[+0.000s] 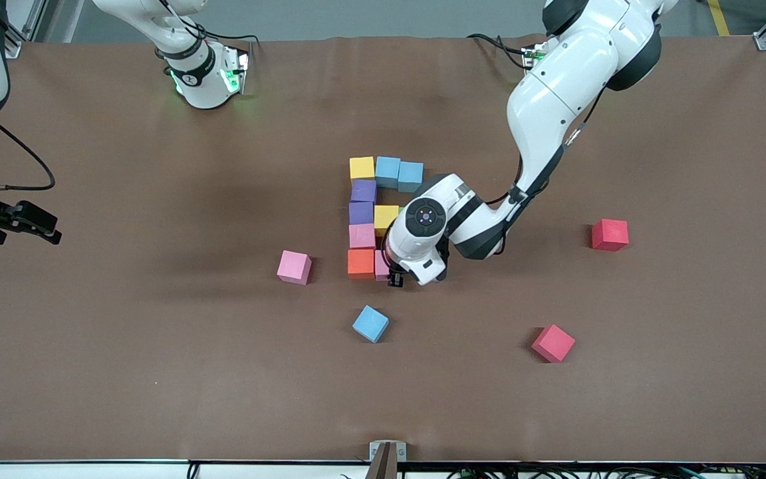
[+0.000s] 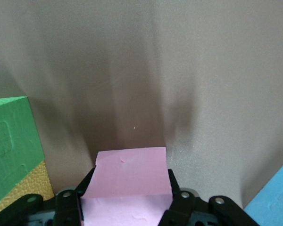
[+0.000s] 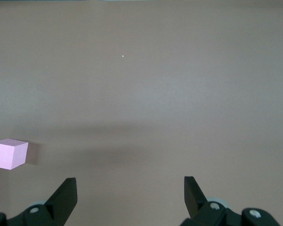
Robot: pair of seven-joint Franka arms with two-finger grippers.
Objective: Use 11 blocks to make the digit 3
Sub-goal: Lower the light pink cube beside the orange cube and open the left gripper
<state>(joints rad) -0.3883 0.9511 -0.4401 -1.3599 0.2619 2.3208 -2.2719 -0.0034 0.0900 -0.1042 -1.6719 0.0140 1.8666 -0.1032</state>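
Note:
I can open my left gripper now. The pink block would stay, because its base rests on the tabletop beside the orange cube.
The blocks form a partly built figure [image 1: 363,213] mid-table: a yellow and two light blue cubes in the bar nearest the bases, then two purple, a pink and an orange cube [image 1: 360,263] down the spine, with a yellow cube [image 1: 385,218] as the middle bar. My left gripper [image 1: 395,279] is down beside the orange cube, shut on a pink block [image 1: 380,266]. In the left wrist view that pink block [image 2: 129,176] fills the jaws, with a green cube [image 2: 12,148] close by. My right gripper [image 1: 47,231] waits open at the right arm's end of the table, its fingers [image 3: 66,195] holding nothing.
Loose blocks lie around the figure: a pink one [image 1: 294,267] toward the right arm's end, a light blue one [image 1: 370,323] nearer the front camera, and two red ones [image 1: 553,343] [image 1: 610,234] toward the left arm's end. The left arm's wrist hides part of the figure.

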